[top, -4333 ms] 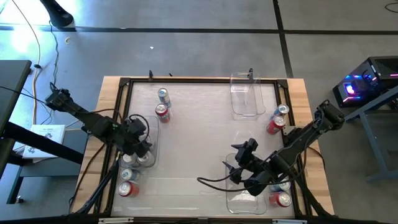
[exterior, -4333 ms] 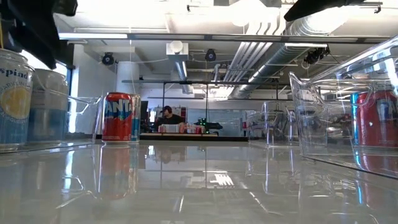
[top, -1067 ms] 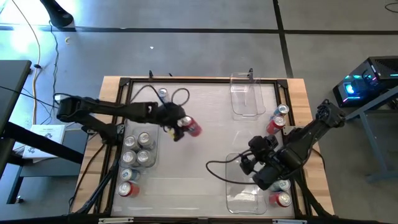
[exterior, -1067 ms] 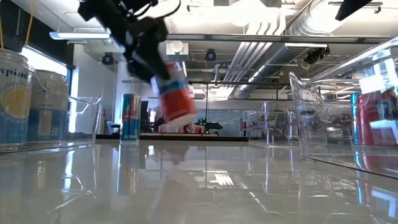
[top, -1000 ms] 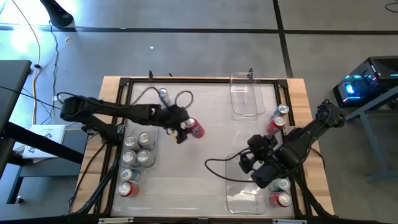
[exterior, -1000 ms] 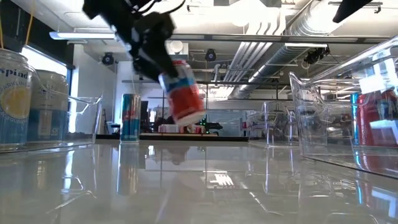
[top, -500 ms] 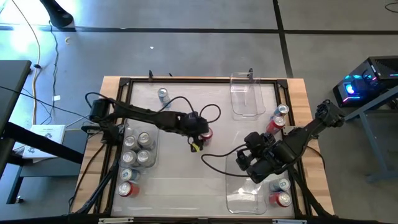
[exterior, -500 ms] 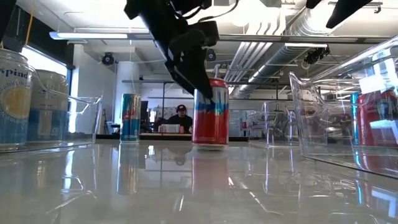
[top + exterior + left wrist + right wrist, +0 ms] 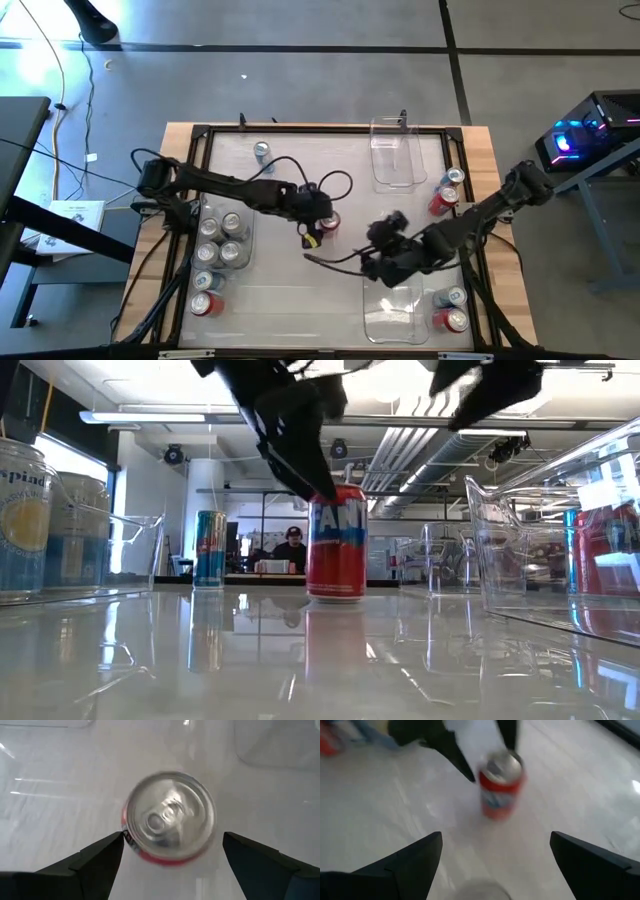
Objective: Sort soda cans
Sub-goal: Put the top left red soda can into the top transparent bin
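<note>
I need to sort the red soda can into a clear bin, so next I need to grab the can's body just below its silver top [image 9: 501, 790] with my right gripper.
A red soda can [image 9: 328, 222] stands upright on its base on the white tabletop near the middle; it also shows in the low view [image 9: 337, 540]. My left gripper [image 9: 172, 837] hangs open straight above it, one finger on either side of the silver top [image 9: 170, 815], with a gap on both sides. My right gripper [image 9: 496, 840] is open and a short way off on the can's near-right side [image 9: 372, 258]. It faces the red can [image 9: 501, 785]. A blue-and-silver can [image 9: 262, 152] stands near the far edge.
A clear bin [image 9: 222, 240] on the left holds several silver cans, with a red can [image 9: 205, 303] at its near end. Another clear bin [image 9: 396, 152] sits at the far right, a third [image 9: 395, 310] at the near right. Several cans [image 9: 445, 195] [image 9: 452, 308] line the right edge.
My left gripper carried the tilted red can from the far left toward the table's middle, lowered it and stood it upright. The can now stands free between the fingers. My right gripper moved from over the near-right bin toward the table's left, closer to the can.
</note>
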You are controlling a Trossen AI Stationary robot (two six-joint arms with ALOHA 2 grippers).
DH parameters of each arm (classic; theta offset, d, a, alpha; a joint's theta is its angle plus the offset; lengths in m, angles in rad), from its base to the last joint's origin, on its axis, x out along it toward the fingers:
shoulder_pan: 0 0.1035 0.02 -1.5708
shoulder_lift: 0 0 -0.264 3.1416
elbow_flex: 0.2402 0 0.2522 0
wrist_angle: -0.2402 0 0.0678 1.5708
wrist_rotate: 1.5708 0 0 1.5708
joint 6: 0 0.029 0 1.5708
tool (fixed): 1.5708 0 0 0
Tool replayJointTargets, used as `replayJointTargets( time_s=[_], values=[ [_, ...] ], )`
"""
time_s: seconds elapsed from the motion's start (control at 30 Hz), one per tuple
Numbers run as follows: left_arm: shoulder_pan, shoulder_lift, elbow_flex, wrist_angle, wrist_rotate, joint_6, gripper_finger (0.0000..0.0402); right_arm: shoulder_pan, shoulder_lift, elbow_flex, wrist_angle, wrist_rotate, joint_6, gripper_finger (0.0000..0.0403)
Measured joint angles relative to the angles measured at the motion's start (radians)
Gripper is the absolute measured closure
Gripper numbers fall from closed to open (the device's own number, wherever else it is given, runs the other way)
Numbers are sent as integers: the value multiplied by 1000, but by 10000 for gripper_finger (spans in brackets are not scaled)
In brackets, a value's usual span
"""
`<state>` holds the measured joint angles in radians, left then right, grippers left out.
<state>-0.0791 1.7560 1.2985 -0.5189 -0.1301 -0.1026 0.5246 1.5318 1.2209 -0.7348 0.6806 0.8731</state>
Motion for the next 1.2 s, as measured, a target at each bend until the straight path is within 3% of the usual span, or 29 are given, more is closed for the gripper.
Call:
replayJointTargets(
  time_s=[0.2, 0.5, 0.73, 0.93, 1.2],
  values=[
    [-78, -128, -99, -64, -213, -60, 66, -123, 0, -123, 424, -59, -412, 36],
    [-103, -397, -394, 41, -362, -265, 66, -363, 0, -257, 809, -467, -691, 36],
    [-135, -487, -549, 204, -365, -349, 66, -433, 20, -323, 896, -538, -763, 36],
    [-139, -486, -552, 245, -376, -348, 66, -448, 109, -319, 950, -576, -801, 36],
    [-139, -486, -552, 259, -378, -347, 66, -445, 131, -319, 932, -573, -754, 42]
  ],
)
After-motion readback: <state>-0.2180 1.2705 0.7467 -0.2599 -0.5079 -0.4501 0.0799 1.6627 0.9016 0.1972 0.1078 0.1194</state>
